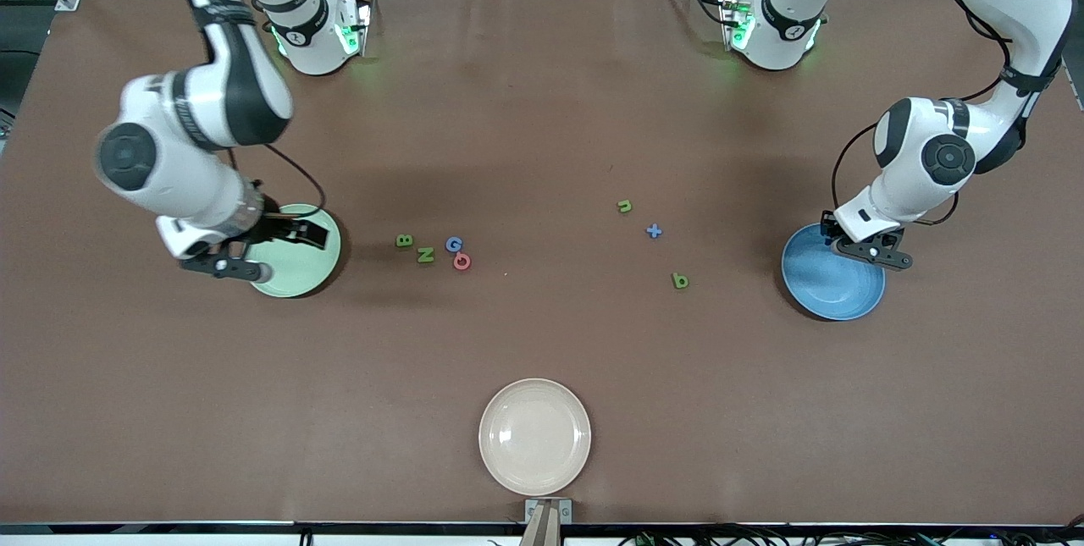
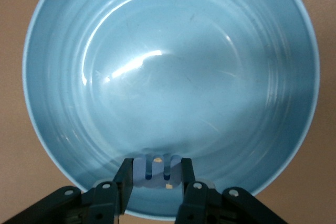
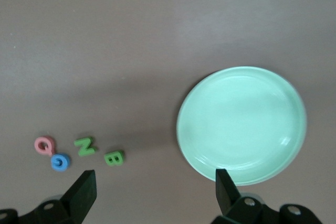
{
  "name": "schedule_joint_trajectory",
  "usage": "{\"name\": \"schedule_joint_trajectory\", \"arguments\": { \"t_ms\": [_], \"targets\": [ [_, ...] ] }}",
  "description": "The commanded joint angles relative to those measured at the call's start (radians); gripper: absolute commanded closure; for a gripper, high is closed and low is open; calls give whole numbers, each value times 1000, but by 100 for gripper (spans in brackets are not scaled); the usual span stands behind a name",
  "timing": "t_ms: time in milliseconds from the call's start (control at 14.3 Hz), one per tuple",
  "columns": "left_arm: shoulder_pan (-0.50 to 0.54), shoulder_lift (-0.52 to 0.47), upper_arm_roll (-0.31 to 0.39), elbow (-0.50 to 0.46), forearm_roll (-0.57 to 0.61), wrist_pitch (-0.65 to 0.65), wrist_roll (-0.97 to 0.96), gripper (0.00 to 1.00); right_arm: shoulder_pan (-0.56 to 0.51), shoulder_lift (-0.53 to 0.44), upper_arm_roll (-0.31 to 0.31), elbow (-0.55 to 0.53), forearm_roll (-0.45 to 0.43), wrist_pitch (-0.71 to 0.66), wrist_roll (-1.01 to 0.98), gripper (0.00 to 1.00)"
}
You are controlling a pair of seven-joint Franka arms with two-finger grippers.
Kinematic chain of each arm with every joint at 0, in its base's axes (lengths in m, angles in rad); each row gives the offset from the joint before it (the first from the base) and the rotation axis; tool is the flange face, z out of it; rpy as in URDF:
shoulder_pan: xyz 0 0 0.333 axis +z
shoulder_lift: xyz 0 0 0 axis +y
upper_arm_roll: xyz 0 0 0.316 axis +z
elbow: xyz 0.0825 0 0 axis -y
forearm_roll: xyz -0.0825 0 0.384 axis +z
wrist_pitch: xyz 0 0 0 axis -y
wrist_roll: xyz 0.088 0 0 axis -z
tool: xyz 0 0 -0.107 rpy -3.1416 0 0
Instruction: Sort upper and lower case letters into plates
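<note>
I should release the pale blue letter (image 2: 157, 173) from my left gripper now, because the letter is low over the bright blue plate (image 2: 170, 90) and inside the plate's rim.
The bright blue plate (image 1: 834, 284) lies toward the left arm's end of the table and fills the left wrist view (image 2: 168, 77). My left gripper (image 1: 830, 228) hangs over it, shut on a pale blue letter (image 2: 140, 174) that looks like a small m (image 2: 156, 174). The mint green plate (image 1: 305, 267) lies toward the right arm's end. My right gripper (image 1: 298, 233) is above its edge, open and empty (image 3: 155, 190). The plate (image 3: 241, 124) shows beside one finger. Green B (image 1: 404, 240), green N (image 1: 425, 255), blue G (image 1: 454, 244) and pink Q (image 1: 461, 261) lie together mid-table.
A green n (image 1: 625, 206), a blue cross-shaped letter (image 1: 653, 231) and a green b (image 1: 679, 280) lie scattered nearer the blue plate. A cream-beige plate (image 1: 534, 436) sits at the table's edge nearest the front camera. Brown table all round.
</note>
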Motion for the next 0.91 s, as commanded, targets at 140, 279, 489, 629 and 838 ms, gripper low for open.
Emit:
{"name": "schedule_joint_trajectory", "arguments": {
  "t_ms": [140,279,489,629,838],
  "targets": [
    [19,8,-11,-1,18,14,14,72,116,57,-9,-136,3,256,128,0],
    [19,5,-13,1,18,14,11,63,150,108,-11,-139,0,314,151,0],
    [17,-23,-19,4,18,7,16,10,185,155,-11,-160,0,362,154,2],
    [17,-44,-49,2,16,1,8,1,197,171,-11,-165,0,365,154,2],
    [17,-63,-103,7,4,0,-64,1,200,181,-11,-177,0,363,155,7]
  ]
}}
